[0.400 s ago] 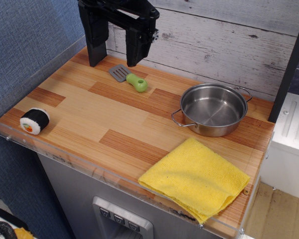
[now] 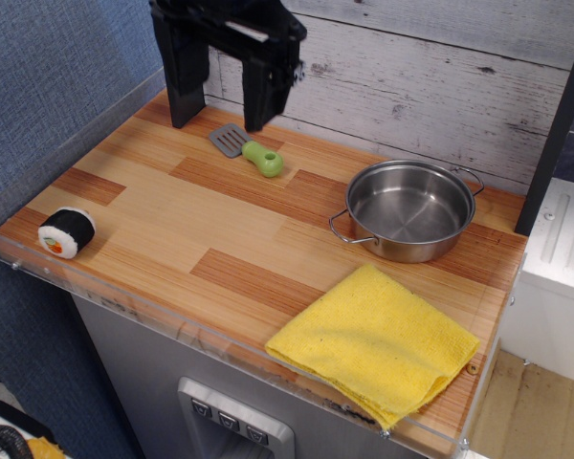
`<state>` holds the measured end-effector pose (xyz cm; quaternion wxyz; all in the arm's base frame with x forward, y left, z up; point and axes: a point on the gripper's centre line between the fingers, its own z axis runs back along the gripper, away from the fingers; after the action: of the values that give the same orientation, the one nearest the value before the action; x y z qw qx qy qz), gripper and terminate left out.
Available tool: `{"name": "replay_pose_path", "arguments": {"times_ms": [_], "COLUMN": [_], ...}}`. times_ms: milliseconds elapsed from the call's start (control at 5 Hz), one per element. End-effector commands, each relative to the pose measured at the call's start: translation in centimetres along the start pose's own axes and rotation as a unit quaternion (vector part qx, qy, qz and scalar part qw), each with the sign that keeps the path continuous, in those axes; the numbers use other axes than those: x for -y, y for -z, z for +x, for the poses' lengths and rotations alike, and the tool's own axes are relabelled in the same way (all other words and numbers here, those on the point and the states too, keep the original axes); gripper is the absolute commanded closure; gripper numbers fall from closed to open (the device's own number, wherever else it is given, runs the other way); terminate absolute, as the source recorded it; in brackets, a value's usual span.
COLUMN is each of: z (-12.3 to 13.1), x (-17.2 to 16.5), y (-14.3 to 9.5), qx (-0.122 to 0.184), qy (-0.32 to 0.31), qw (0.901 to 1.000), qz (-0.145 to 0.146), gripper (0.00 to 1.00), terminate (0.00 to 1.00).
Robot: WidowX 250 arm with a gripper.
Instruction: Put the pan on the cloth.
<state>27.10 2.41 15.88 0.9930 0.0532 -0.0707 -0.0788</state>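
I need to put the pan on the yellow cloth (image 2: pixel 375 341), so I should next grab the shiny steel pan by its rim (image 2: pixel 356 189) with my gripper.
The shiny steel pan (image 2: pixel 408 208) with two wire loop handles stands upright on the wooden counter at the back right. The yellow folded cloth (image 2: pixel 375 341) lies flat in front of it at the front right corner, apart from the pan. My black gripper (image 2: pixel 222 120) hangs at the back left, far from both. Its two fingers (image 2: pixel 185 91) point down, spread wide, with nothing between them.
A small grey spatula with a green handle (image 2: pixel 250 149) lies just below the gripper. A sushi roll toy (image 2: pixel 67 232) sits at the front left corner. A clear plastic rim (image 2: pixel 124 296) edges the counter. A plank wall stands behind.
The gripper has shifted very slightly at the back left. The pan and the cloth have not moved.
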Motion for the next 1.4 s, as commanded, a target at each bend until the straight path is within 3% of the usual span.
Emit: {"name": "replay_pose_path", "arguments": {"times_ms": [0,200,400,600,1200], "z": [2.6,4.0,5.4,7.0,10.5], "x": [0.8,2.6,5.1,6.5,2.1], "y": [1.9,3.5,4.8,5.8,7.0], "qx": [0.025,0.035,0.041,0.041,0.041], "qy": [0.039,0.077,0.114,0.122,-0.012], "qw": [0.9983,0.9936,0.9893,0.9893,0.9991], "qz": [-0.034,-0.074,-0.081,-0.069,0.001], "gripper": [0.00,0.00,0.00,0.00,0.00], "terminate": [0.00,0.00,0.00,0.00,0.00]}}
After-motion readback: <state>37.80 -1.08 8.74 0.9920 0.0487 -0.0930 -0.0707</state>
